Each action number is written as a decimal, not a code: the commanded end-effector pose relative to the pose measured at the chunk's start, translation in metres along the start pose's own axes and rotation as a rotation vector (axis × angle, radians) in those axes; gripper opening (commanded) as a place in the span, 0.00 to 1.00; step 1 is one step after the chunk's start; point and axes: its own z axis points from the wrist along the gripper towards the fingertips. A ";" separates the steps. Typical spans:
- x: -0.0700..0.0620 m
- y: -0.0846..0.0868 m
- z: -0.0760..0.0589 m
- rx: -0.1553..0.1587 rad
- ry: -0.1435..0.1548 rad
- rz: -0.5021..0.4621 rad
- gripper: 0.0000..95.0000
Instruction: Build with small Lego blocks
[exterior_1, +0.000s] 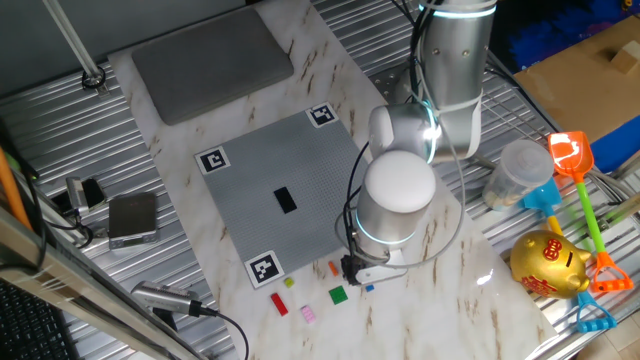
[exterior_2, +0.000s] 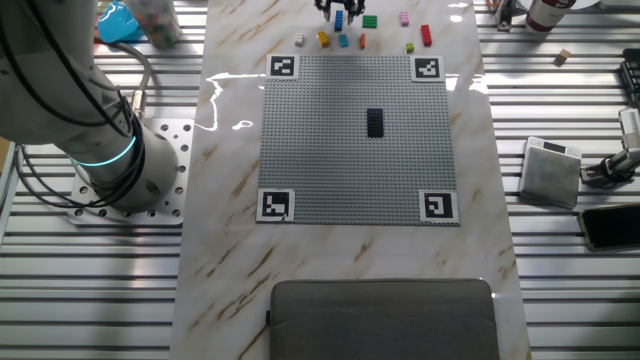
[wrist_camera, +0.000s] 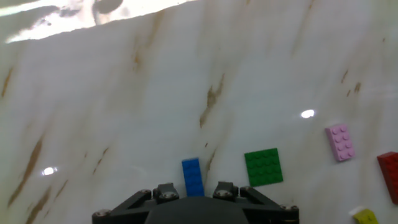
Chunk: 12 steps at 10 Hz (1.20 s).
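The gripper grabs the small blue brick by its long sides next, to build on the grey plate (exterior_1: 270, 160).
My gripper (wrist_camera: 194, 190) is low over the marble table, jaws open, one on each side of a small blue brick (wrist_camera: 192, 175) that lies flat on the table. A green square brick (wrist_camera: 263, 167), a pink one (wrist_camera: 341, 142), a red one (wrist_camera: 390, 174) and a yellow one (wrist_camera: 365, 216) lie to its right. In one fixed view the gripper (exterior_1: 358, 272) hangs by the grey plate's (exterior_1: 270, 160) near corner, with orange (exterior_1: 333, 267), green (exterior_1: 339, 294), red (exterior_1: 279, 304) and pink (exterior_1: 308, 314) bricks beside it. A black brick (exterior_1: 285, 199) sits on the plate.
A grey flat pad (exterior_1: 212, 60) lies beyond the plate. A gold piggy bank (exterior_1: 549, 263), toy shovels (exterior_1: 575, 160) and a plastic jar (exterior_1: 515, 172) stand to the right. A small grey box (exterior_1: 132, 218) and cables lie to the left.
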 end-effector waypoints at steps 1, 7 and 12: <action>0.000 0.000 0.001 -0.001 0.000 -0.010 0.20; -0.001 0.000 0.003 0.000 -0.001 -0.040 0.20; -0.002 -0.001 0.008 0.006 0.001 -0.047 0.00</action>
